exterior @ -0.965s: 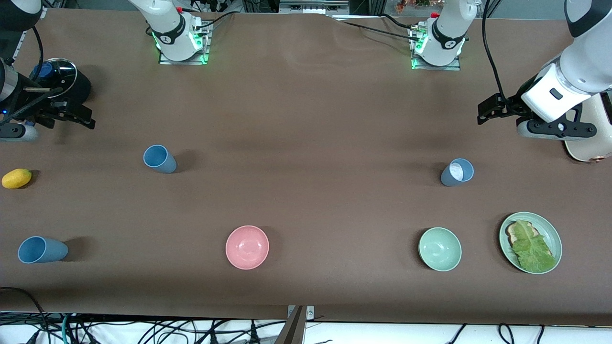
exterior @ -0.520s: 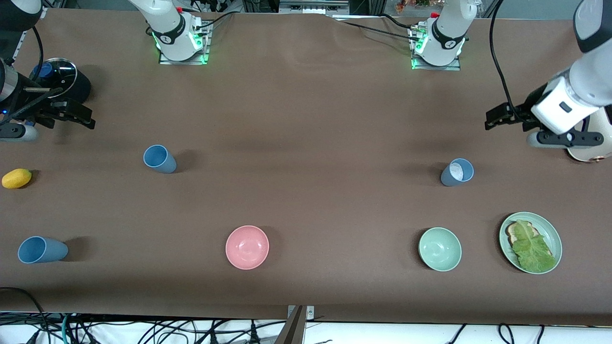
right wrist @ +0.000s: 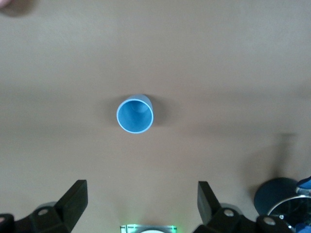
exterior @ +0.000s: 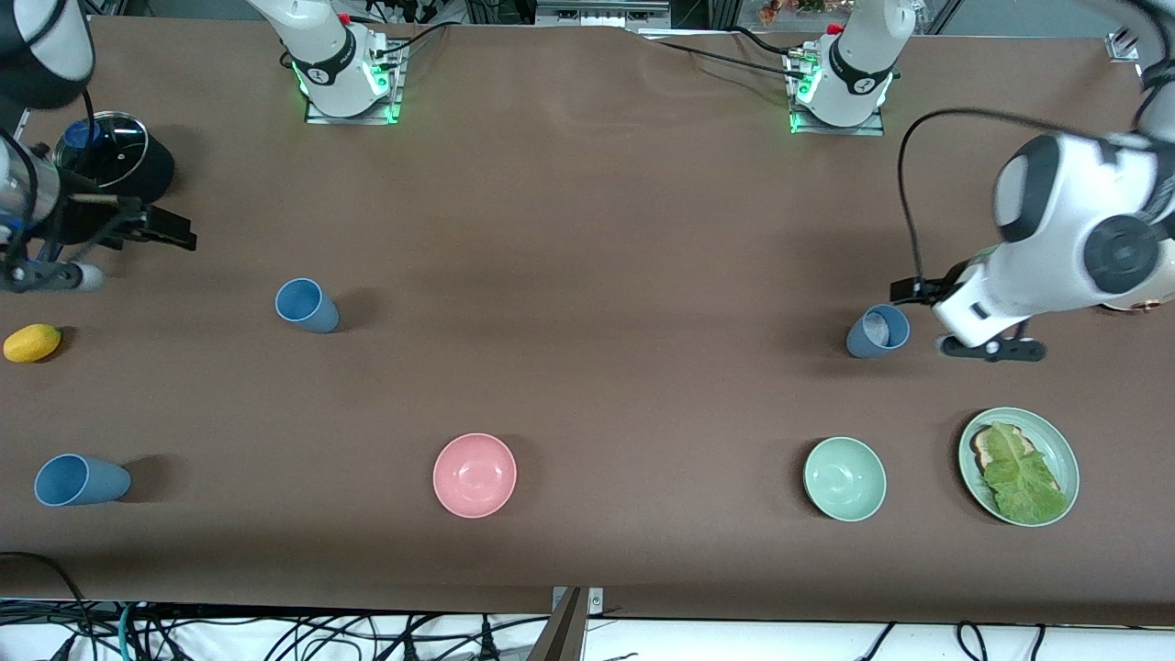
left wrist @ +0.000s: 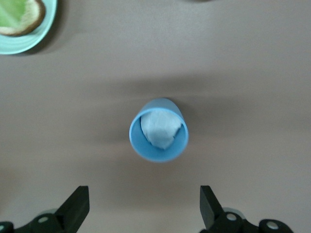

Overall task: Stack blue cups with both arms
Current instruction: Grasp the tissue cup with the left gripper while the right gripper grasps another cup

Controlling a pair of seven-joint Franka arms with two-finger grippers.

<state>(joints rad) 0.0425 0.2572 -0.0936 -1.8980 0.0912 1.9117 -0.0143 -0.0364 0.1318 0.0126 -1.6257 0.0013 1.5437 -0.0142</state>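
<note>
The blue cups are to be stacked. For that, my left gripper needs to take hold of the rim of the grey-blue cup [exterior: 878, 330] next.
Three blue cups stand on the brown table. One medium blue cup [exterior: 307, 306] is toward the right arm's end and also shows in the right wrist view [right wrist: 135, 115]. A second one [exterior: 81, 480] stands nearer the front camera. A grey-blue cup [exterior: 878, 330] toward the left arm's end has a whitish patch inside, also seen in the left wrist view [left wrist: 159, 129]. My left gripper [exterior: 911, 292] is open and empty [left wrist: 143, 208], over the table near the grey-blue cup. My right gripper [exterior: 176, 234] is open and empty [right wrist: 141, 201], over the table some way from the first cup.
A pink bowl [exterior: 475, 475] and a pale green bowl [exterior: 844, 478] sit near the front edge. A green plate [exterior: 1068, 450] with toast and lettuce is beside the green bowl. A yellow fruit [exterior: 32, 342] and a black pot with a glass lid [exterior: 115, 147] are at the right arm's end.
My left arm has moved mostly down, bringing its gripper lower over the table near the grey-blue cup. My right gripper has shifted slightly. The cups have not moved.
</note>
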